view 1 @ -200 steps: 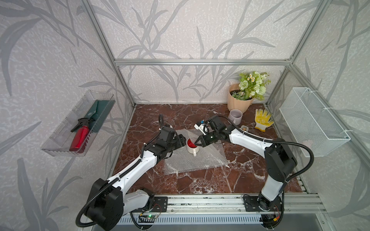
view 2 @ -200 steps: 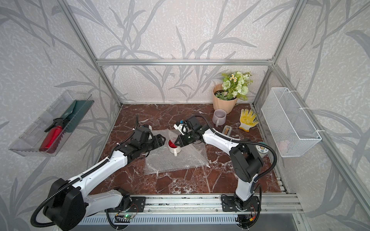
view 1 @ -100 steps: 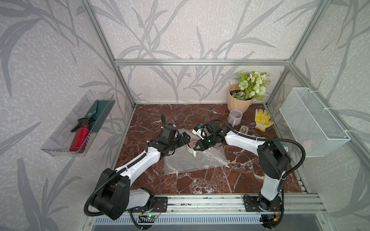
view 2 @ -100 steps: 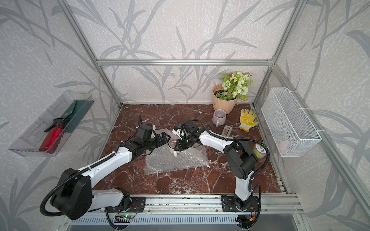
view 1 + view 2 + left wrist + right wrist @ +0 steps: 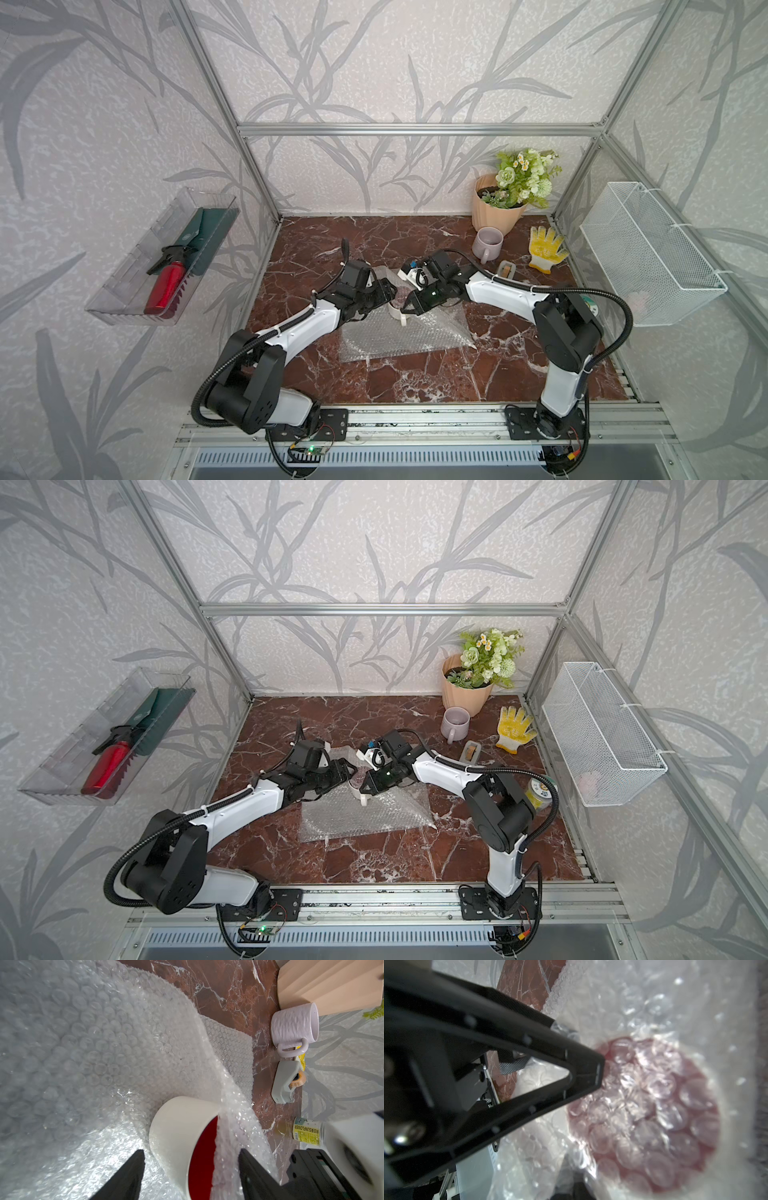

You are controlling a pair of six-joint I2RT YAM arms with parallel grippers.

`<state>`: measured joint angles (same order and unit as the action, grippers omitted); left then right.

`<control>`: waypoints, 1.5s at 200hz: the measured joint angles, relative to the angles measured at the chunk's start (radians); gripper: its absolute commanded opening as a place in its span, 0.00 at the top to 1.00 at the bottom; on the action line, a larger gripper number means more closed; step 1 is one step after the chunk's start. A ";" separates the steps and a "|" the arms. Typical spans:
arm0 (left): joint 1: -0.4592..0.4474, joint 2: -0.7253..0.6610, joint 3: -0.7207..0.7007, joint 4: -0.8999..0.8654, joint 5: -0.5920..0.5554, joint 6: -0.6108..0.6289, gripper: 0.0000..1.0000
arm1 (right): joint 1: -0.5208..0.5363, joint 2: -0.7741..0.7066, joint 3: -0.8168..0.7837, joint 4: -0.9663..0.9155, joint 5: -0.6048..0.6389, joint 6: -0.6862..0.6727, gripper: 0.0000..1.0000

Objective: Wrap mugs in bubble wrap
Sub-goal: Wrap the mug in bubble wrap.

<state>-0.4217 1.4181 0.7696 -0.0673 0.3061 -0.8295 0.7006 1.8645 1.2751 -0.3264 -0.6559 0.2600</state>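
Note:
The flap of bubble wrap spans the white mug's opening, red showing through the bubbles, and would rest there, so it is time for my right gripper to open now.
The white mug [image 5: 397,312] with a red inside [image 5: 204,1147] stands on the bubble wrap [image 5: 409,338] mid-table. My right gripper [image 5: 406,308] is shut on a flap of the bubble wrap [image 5: 643,1088] and holds it over the mug's mouth, so the red shows through the bubbles. One of its own fingertips [image 5: 572,1182] shows plainly in front of the plastic. My left gripper [image 5: 191,1150] is open, with one finger [image 5: 133,1169] beside the mug wall and the other outside the lifted flap. The lilac mug [image 5: 487,243] stands bare at the back right.
A peach flowerpot [image 5: 494,214] with flowers, a yellow glove [image 5: 544,249] and a tape dispenser [image 5: 507,270] lie at the back right. A labelled jar [image 5: 538,789] sits behind my right arm. A wire basket [image 5: 648,257] hangs on the right wall and a clear tray [image 5: 166,266] on the left wall.
My left gripper has come in from the left to straddle the mug. The right gripper has drawn the wrap flap across the mug's mouth, veiling the red inside.

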 measured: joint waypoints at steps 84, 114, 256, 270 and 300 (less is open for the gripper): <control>0.000 0.041 0.000 -0.007 -0.002 -0.001 0.36 | 0.007 -0.029 -0.002 -0.022 -0.002 -0.013 0.75; 0.000 0.045 0.001 -0.008 -0.002 -0.001 0.36 | 0.005 -0.122 -0.039 -0.037 0.050 -0.021 0.65; 0.000 0.117 0.053 -0.074 -0.001 0.018 0.36 | -0.019 -0.491 -0.463 -0.150 0.549 -0.024 0.17; 0.000 0.124 0.064 -0.089 -0.002 0.021 0.36 | -0.021 -0.473 -0.466 -0.148 0.570 -0.022 0.19; 0.000 0.138 0.081 -0.109 -0.002 0.026 0.35 | -0.026 -0.408 -0.466 -0.135 0.595 -0.019 0.31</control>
<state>-0.4217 1.5562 0.8505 -0.1764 0.3042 -0.8032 0.6750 1.4563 0.8089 -0.4610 -0.0612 0.2413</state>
